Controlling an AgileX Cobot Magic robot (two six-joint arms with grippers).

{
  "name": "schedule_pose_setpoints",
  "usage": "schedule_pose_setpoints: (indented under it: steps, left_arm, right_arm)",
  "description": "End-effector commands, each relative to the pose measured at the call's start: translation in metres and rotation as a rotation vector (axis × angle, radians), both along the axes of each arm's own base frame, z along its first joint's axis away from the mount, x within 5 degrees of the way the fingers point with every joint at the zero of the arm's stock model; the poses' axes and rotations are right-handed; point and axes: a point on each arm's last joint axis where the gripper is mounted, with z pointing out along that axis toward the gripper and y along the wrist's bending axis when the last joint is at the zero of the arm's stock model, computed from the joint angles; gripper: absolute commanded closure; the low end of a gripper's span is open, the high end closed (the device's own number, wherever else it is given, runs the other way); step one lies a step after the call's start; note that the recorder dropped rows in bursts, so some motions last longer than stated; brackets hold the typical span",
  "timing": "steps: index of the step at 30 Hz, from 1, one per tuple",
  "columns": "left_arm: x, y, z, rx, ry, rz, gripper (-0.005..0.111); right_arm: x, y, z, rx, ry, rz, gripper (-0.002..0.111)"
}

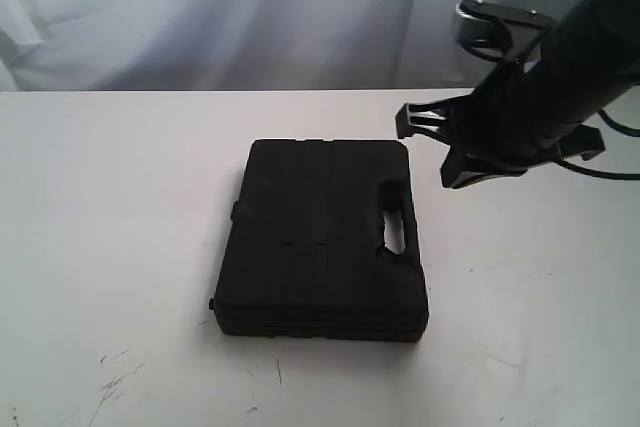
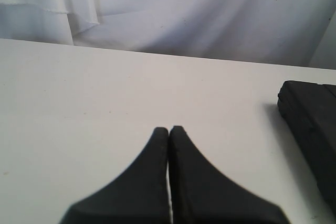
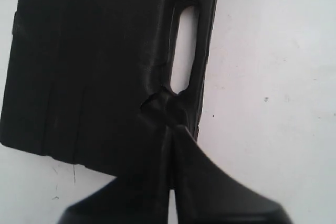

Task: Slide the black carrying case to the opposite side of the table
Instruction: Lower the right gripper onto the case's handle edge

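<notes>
The black carrying case [image 1: 322, 242] needs to slide across to the opposite side of the table, so my right gripper should grab its handle [image 1: 409, 226] next.
The black carrying case [image 1: 322, 242] lies flat near the middle of the white table [image 1: 110, 207], its handle slot [image 1: 395, 232] toward the right. My right gripper [image 1: 437, 145] hangs above the table by the case's far right corner. In the right wrist view this gripper [image 3: 170, 124] is shut and empty, its tips over the case [image 3: 94, 66] near the end of the handle slot [image 3: 184, 51]; contact cannot be told. My left gripper [image 2: 168, 129] is shut over bare table [image 2: 79, 87], with the case [image 2: 310, 124] off to one side. The left arm is out of the exterior view.
A white curtain [image 1: 250, 7] hangs behind the table's far edge. Dark scratches [image 1: 115, 382] mark the front left of the tabletop. A cable [image 1: 620, 127] trails from the right arm. A small dark speck [image 3: 266, 98] sits on the table beside the case.
</notes>
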Motion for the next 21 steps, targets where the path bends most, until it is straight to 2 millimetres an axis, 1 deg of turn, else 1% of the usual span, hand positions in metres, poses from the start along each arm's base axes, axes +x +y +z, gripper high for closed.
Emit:
schedule_pose_setpoints:
  steps: [1, 7, 10, 12, 14, 19, 21]
  left_arm:
    - [0.000, 0.000, -0.001, 0.003, -0.005, 0.002, 0.107]
    - [0.000, 0.000, -0.001, 0.003, -0.005, 0.002, 0.107]
    - [0.000, 0.000, -0.001, 0.003, -0.005, 0.002, 0.107]
    - [0.000, 0.000, -0.001, 0.003, -0.005, 0.002, 0.107]
    - [0.000, 0.000, -0.001, 0.003, -0.005, 0.002, 0.107]
    - [0.000, 0.000, -0.001, 0.003, -0.005, 0.002, 0.107]
    - [0.000, 0.000, -0.001, 0.003, -0.005, 0.002, 0.107]
  right_arm:
    - [0.019, 0.010, -0.011, -0.035, 0.037, -0.003, 0.108]
    - [0.038, 0.024, -0.033, -0.077, 0.091, -0.004, 0.108]
    - [0.046, 0.027, -0.044, -0.130, 0.127, -0.057, 0.107]
    - [0.054, 0.026, -0.050, -0.184, 0.118, -0.080, 0.101]
    - [0.059, 0.027, -0.053, -0.203, 0.115, -0.088, 0.094]
    - [0.069, 0.034, -0.062, -0.187, 0.100, -0.081, 0.069]
    - [0.071, 0.037, -0.065, -0.163, 0.096, -0.085, 0.063]
